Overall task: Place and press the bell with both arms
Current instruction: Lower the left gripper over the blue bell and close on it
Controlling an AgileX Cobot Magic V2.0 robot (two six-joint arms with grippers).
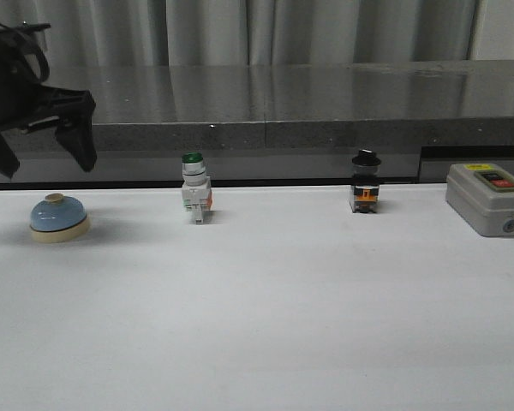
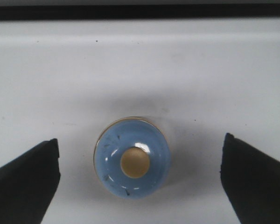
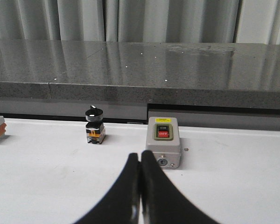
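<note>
My left gripper's fingers are still well above the blue bell's top, so it is too early to close on the bell and lowering comes first.
The light-blue bell with a cream base and cream knob stands on the white table at the far left. My left gripper hangs above it, open and empty, well clear of it. In the left wrist view the bell lies between the two wide-apart black fingers, seen from straight above. My right gripper is shut and empty, high over the table, and does not show in the front view.
A green-capped white switch and a black-capped switch stand along the table's back edge. A grey on/off box sits at the far right, just ahead of the right gripper. A dark stone ledge runs behind.
</note>
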